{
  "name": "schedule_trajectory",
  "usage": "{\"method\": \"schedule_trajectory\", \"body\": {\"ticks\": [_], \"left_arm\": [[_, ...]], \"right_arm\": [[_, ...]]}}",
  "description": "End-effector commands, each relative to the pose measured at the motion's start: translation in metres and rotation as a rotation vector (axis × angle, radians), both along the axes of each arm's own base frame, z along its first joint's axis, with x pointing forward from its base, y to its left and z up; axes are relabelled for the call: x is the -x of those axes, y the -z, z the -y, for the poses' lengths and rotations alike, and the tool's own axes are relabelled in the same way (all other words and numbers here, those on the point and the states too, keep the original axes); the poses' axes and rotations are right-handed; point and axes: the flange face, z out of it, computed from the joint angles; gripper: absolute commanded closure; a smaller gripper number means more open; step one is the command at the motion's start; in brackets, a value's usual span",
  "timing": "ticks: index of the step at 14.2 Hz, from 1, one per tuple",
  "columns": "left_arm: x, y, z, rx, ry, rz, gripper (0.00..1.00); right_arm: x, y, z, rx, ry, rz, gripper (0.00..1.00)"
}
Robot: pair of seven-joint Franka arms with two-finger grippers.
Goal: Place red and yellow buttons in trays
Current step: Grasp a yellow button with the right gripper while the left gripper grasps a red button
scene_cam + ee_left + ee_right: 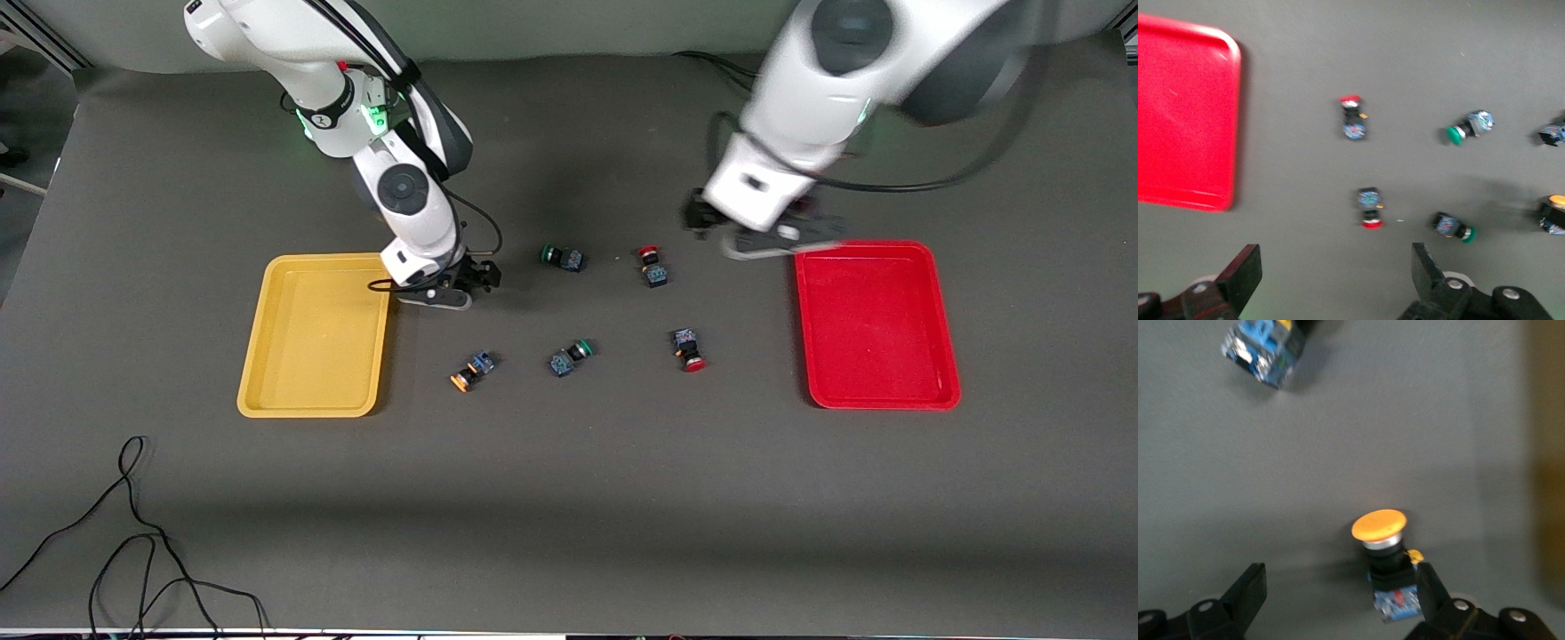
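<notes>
I should next grab the yellow button by its blue switch body [1397, 601] with my right gripper, to get it into a tray.
My right gripper [462, 286] [1340, 583] is open, low at the table beside the yellow tray [313, 333]. A yellow button [1383, 553] lies between its fingers, close against one finger [1431, 587]; in the front view the gripper hides it. The second yellow button [471, 371] lies nearer the camera. Two red buttons [652, 264] [689, 348] lie mid-table and show in the left wrist view [1353, 120] [1369, 210]. My left gripper [773, 238] [1335, 267] is open and empty, over bare table by the red tray's [876, 324] corner. Both trays hold nothing.
Two green-capped switches [562, 258] [569, 357] lie among the buttons. The blue body of another switch [1261, 350] shows in the right wrist view, its cap cut off. A black cable [133, 542] lies near the table's front edge at the right arm's end.
</notes>
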Motion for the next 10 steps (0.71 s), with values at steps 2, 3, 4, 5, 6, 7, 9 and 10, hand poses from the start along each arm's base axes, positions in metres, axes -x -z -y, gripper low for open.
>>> {"method": "schedule_trajectory", "body": {"ticks": [2, 3, 4, 5, 6, 7, 9, 10], "left_arm": [[0.059, 0.101, 0.029, -0.018, -0.081, 0.035, 0.0], [0.075, 0.132, 0.034, -0.015, -0.097, 0.059, 0.0], [0.089, 0.163, 0.035, -0.017, -0.106, 0.088, 0.0], [0.097, 0.19, 0.032, -0.013, -0.119, 0.1, 0.0], [0.099, 0.211, 0.033, -0.013, -0.131, 0.095, 0.0], [0.098, 0.232, 0.034, -0.025, -0.131, 0.079, 0.0], [0.094, 0.263, 0.036, -0.027, -0.147, 0.093, 0.0], [0.093, 0.279, 0.036, -0.024, -0.148, 0.096, 0.0]], "right_arm": [[0.008, 0.023, 0.008, 0.026, -0.012, 0.013, 0.0], [0.009, 0.024, 0.009, 0.03, -0.012, 0.01, 0.0], [0.01, 0.025, 0.009, 0.033, -0.016, 0.007, 0.0], [0.012, 0.026, 0.011, 0.038, -0.018, 0.001, 0.0], [0.013, 0.026, 0.012, 0.042, -0.022, -0.002, 0.0], [0.012, 0.024, 0.012, 0.047, -0.023, -0.008, 0.0], [0.011, 0.016, 0.016, 0.076, -0.042, -0.026, 0.0], [0.01, 0.014, 0.016, 0.082, -0.051, -0.022, 0.0]]}}
